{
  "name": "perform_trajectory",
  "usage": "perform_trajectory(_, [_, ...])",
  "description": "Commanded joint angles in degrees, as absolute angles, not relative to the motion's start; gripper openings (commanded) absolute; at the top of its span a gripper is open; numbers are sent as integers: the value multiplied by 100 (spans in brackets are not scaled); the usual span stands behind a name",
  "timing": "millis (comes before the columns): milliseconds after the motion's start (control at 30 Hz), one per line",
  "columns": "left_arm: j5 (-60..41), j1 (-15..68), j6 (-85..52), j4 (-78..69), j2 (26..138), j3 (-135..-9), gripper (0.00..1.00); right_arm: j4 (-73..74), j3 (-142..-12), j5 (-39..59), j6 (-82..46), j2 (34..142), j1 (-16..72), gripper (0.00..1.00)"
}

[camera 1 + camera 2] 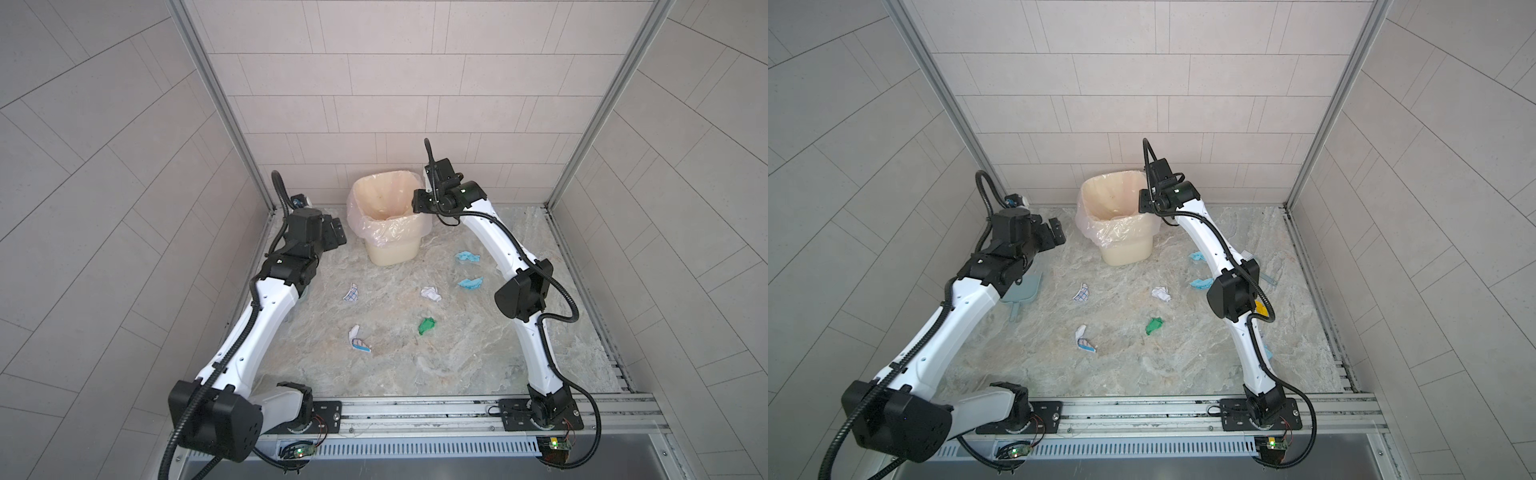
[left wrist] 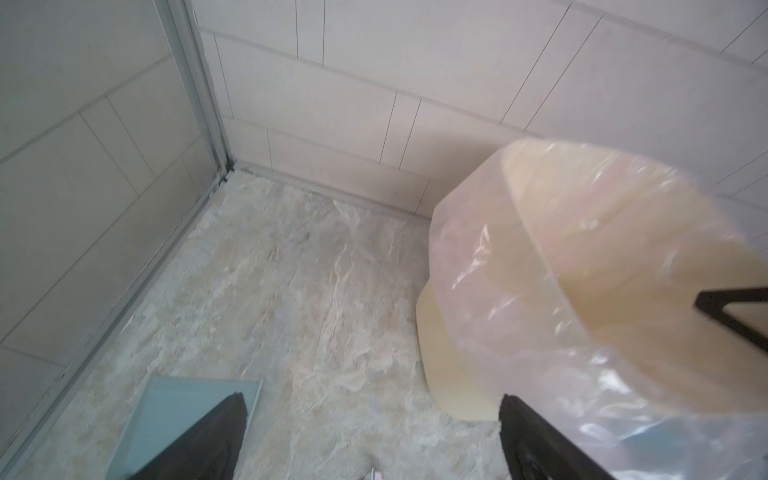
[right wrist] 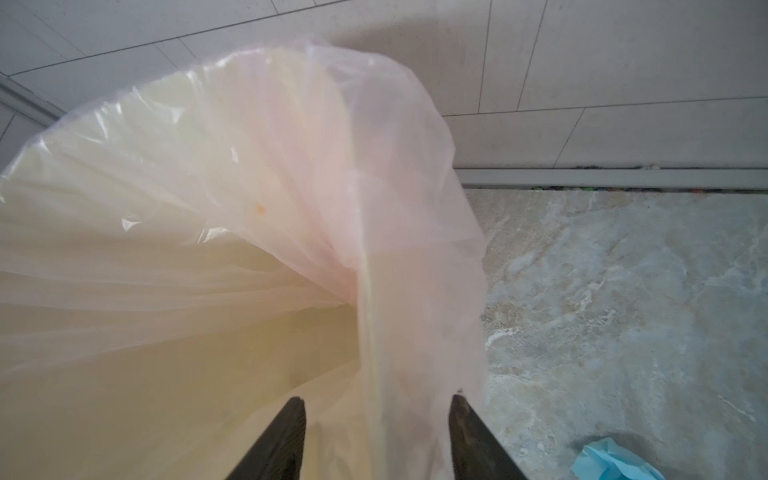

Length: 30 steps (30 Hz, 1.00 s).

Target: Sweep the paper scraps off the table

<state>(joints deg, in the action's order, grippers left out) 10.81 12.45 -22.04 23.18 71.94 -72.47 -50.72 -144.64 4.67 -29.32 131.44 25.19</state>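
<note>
The left gripper grabs the lined bin (image 1: pixel 388 220) by its rim next, to draw it aside.
Several paper scraps lie on the table (image 1: pixel 415 365): two light blue (image 1: pixel 467 257) (image 1: pixel 471 283), a white one (image 1: pixel 431 294), a green one (image 1: pixel 426 325), a grid-printed one (image 1: pixel 350 293) and a white-and-blue one (image 1: pixel 359 338). A yellow scrap (image 1: pixel 1260 307) peeks from behind the right arm. My right gripper (image 1: pixel 417 199) (image 3: pixel 376 399) hangs over the right rim of the lined bin (image 1: pixel 388 220), its fingers apart astride the rim and liner. Left of the bin, my left gripper (image 1: pixel 334 232) (image 2: pixel 371 399) is wide open over bare table, holding nothing.
A pale blue dustpan (image 1: pixel 1025 291) (image 2: pixel 183 411) lies on the table under the left arm. A pale blue brush (image 1: pixel 1268 278) lies behind the right arm, mostly hidden. Tiled walls close in the back and both sides. A metal rail (image 1: pixel 415 409) runs along the front.
</note>
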Motion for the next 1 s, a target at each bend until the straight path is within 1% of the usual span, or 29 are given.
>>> perform_trajectory(0, [1199, 1363, -2413, 3282, 7637, -8160, 100, -5313, -14467, 354, -2891, 12622, 2481, 71])
perform_trajectory(100, [1152, 1507, -2384, 3802, 8185, -9066, 100, -5330, -14458, 370, -2811, 12421, 2486, 80])
perform_trajectory(167, [1118, 1620, -2382, 4053, 8586, -9560, 100, -5352, -14433, 370, -2756, 12283, 2480, 88])
perform_trajectory(267, [1098, 1778, -2388, 4399, 9190, -10226, 97, -5420, -14351, 328, -2683, 12038, 2485, 92])
perform_trajectory(333, [1119, 1845, -2419, 4691, 9608, -10693, 93, -5432, -14209, 275, -2631, 11805, 2477, 94])
perform_trajectory(400, [1258, 1868, -2520, 5163, 10094, -11274, 81, -5432, -13993, 196, -2576, 11517, 2452, 94])
perform_trajectory(500, [1339, 1865, -2620, 5667, 10705, -12039, 65, -5422, -13530, 54, -2506, 11022, 2417, 96])
perform_trajectory(567, [1274, 1870, -2637, 5736, 10975, -12346, 62, -5354, -13116, -74, -2493, 10654, 2393, 96])
perform_trajectory(667, [1250, 1867, -2628, 5917, 11372, -12851, 56, -5049, -12155, -246, -2462, 10027, 2376, 97])
perform_trajectory(800, [1231, 1846, -2628, 6091, 11731, -13264, 52, -4088, -10570, -367, -2388, 9030, 2341, 99])
perform_trajectory(867, [1215, 1846, -2637, 6091, 11828, -13320, 49, -3969, -10172, -386, -2432, 8738, 2273, 99])
perform_trajectory(967, [1183, 1844, -2671, 6102, 11950, -13376, 43, -4057, -9944, -386, -2426, 8543, 2200, 99])
